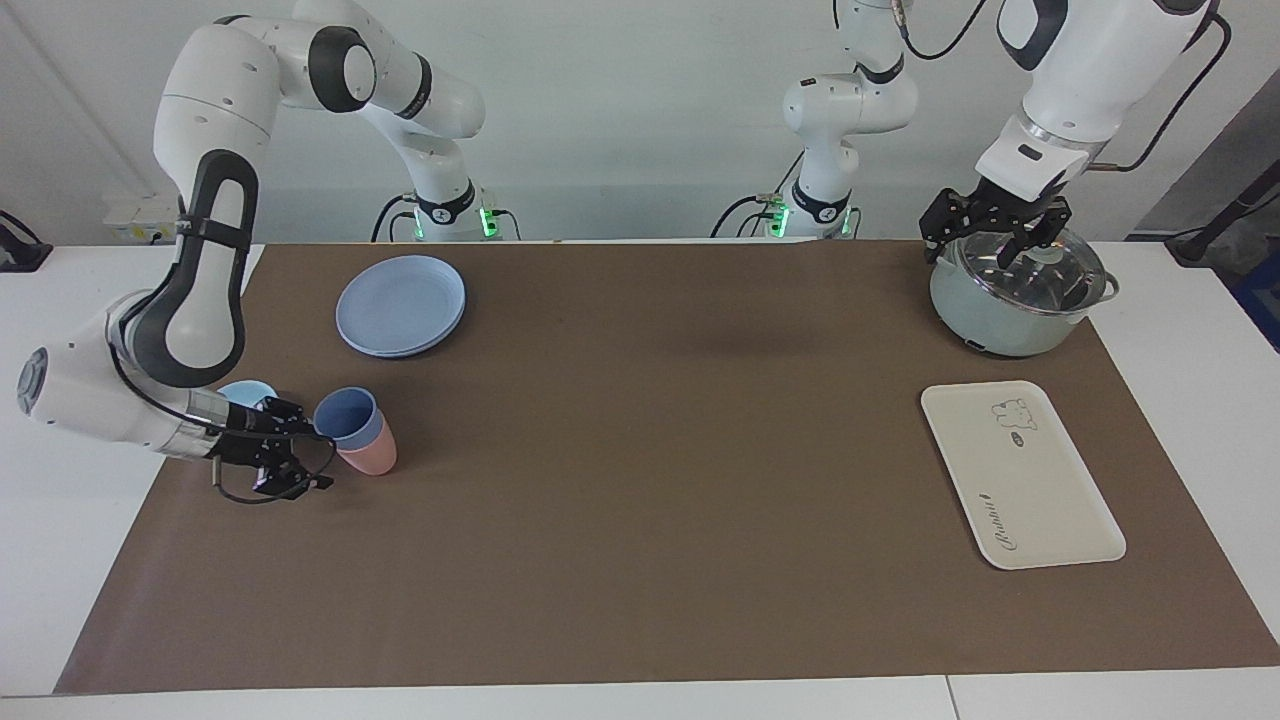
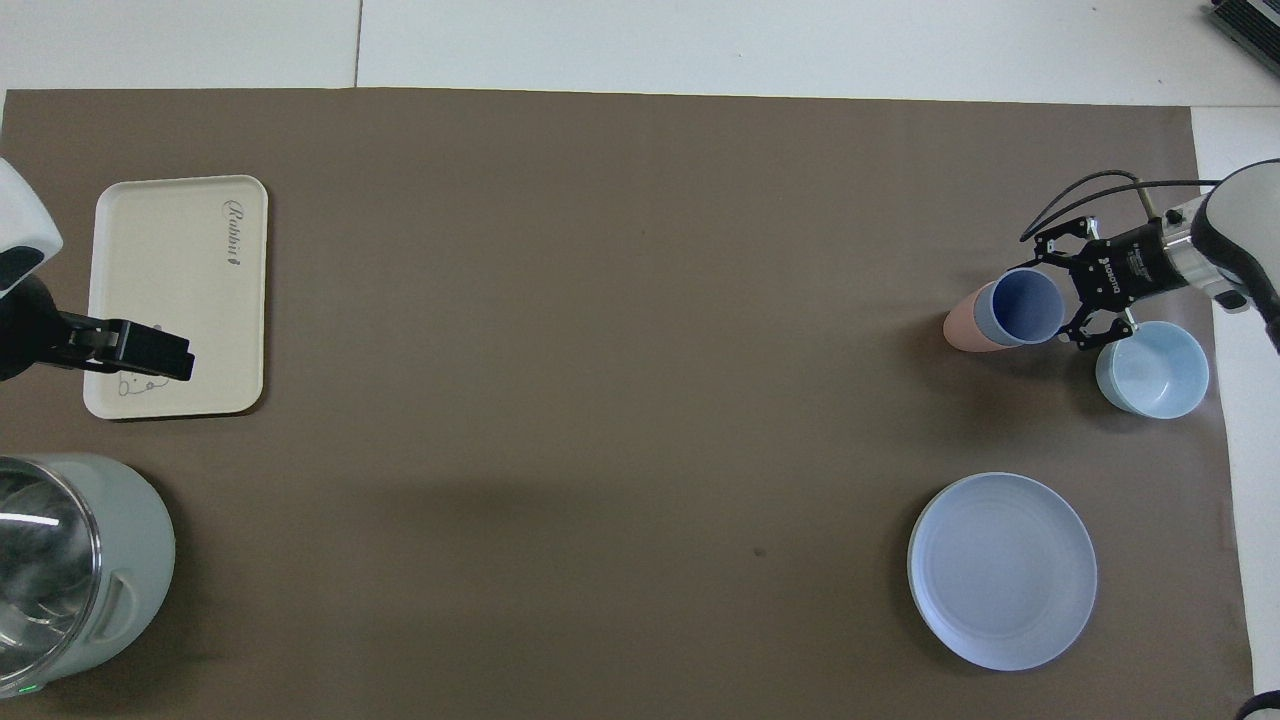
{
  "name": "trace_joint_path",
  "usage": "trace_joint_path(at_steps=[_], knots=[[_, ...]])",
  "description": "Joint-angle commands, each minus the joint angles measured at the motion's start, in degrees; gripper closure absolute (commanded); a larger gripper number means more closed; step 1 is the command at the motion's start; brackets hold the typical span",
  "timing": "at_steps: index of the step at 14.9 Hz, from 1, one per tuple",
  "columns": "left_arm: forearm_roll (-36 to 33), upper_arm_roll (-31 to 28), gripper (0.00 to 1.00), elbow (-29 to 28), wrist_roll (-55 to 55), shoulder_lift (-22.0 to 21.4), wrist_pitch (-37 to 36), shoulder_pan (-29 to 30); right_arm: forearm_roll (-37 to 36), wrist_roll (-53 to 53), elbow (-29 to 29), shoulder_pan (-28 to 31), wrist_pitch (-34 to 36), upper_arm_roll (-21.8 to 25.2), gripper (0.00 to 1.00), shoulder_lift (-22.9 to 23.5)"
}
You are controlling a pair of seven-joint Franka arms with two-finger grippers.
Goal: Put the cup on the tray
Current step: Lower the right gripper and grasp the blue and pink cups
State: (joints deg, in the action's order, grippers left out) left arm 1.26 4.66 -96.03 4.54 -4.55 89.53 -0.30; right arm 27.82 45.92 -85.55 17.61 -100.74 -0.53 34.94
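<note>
My right gripper reaches the pink cup and grabs its side [image 2: 963, 325] next, which leaves the blue cup's rim free to grab for the tray.
The periwinkle-blue cup [image 1: 347, 414] is nested inside a salmon-pink cup [image 1: 372, 458]. The pair stands upright, mouth up. My right gripper [image 1: 315, 458] is low at the blue cup's rim, fingers spread open beside the mouth [image 2: 1062, 298]. The cream tray [image 1: 1020, 475] with bear drawing and lettering lies bare at the left arm's end [image 2: 175, 270]. My left gripper [image 1: 990, 255] waits, open, high up near the tray.
A light-blue bowl [image 1: 245, 392] sits right beside the right gripper [image 2: 1150, 370]. A round blue plate [image 1: 400, 305] lies nearer the robots than the cups. A pale green pot with glass lid [image 1: 1010, 310] stands nearer the robots than the tray.
</note>
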Motion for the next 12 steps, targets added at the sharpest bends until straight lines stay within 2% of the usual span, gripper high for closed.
trace_joint_path(at_steps=[1, 3, 7, 11, 12], knots=[[-1.0, 0.3, 0.0, -0.6, 0.6, -1.1, -0.6, 0.6, 3.4, -0.4, -2.2, 1.8, 0.7, -1.1, 0.1, -0.3], [-1.0, 0.3, 0.0, -0.6, 0.6, -1.1, -0.6, 0.6, 7.3, -0.7, -3.7, 1.8, -0.2, -1.9, 0.1, 0.0], [-1.0, 0.3, 0.0, -0.6, 0.6, -1.1, -0.6, 0.6, 8.5, -0.7, -4.4, 1.6, 1.7, -1.9, 0.1, 0.0], [-1.0, 0.3, 0.0, -0.6, 0.6, -1.2, -0.6, 0.6, 11.8, -1.3, -7.7, 1.7, 2.6, -2.0, 0.11, -1.1], [-1.0, 0.3, 0.0, -0.6, 0.6, -1.1, -0.6, 0.6, 11.9, -1.8, -7.9, 1.6, 2.9, -2.0, 0.33, -1.2]])
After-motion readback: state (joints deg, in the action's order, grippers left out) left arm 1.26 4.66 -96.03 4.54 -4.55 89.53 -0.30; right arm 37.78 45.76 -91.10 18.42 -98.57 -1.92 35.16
